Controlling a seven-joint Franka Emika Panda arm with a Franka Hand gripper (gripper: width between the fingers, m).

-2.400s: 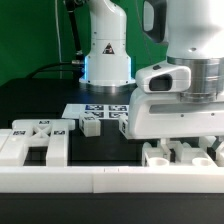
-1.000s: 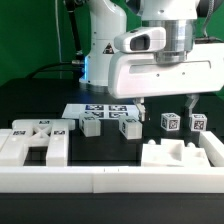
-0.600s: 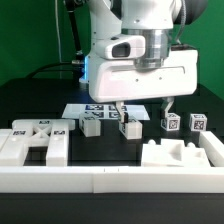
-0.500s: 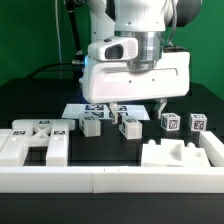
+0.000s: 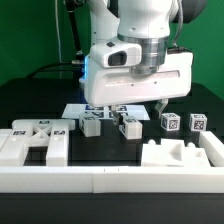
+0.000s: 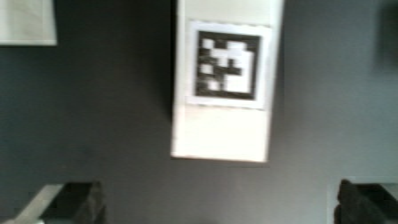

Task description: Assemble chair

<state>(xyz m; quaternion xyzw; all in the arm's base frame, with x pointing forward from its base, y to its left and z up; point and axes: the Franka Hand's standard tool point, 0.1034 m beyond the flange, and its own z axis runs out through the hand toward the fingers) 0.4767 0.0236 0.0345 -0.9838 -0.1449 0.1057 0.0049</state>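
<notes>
The long white part's near end (image 6: 221,150) doesn't reach my gripper's fingers in the wrist view, so they would miss it if they closed now. I should lower my gripper about 3 cm first, then close on the part.
My gripper (image 5: 137,106) hangs open over the back middle of the table, with nothing between its fingers. Below it lie two small white tagged chair blocks (image 5: 91,125) (image 5: 129,126). Two more tagged blocks (image 5: 170,122) (image 5: 198,122) stand toward the exterior view's right. A larger white chair piece (image 5: 35,140) with tags lies at the front left, and a notched white piece (image 5: 180,152) at the front right. In the wrist view a long white part with one tag (image 6: 226,80) lies ahead of my gripper (image 6: 221,205). The dark fingertips (image 6: 71,200) stand wide apart, clear of it.
The marker board (image 5: 84,110) lies flat behind the blocks. A long white border wall (image 5: 110,180) runs along the front edge. The arm's base (image 5: 105,60) stands at the back. Another white piece (image 6: 25,20) shows at a corner of the wrist view.
The gripper has risen from the notched piece at the front right and moved toward the exterior view's left, over the middle blocks. It opened wider, letting go of the notched piece.
</notes>
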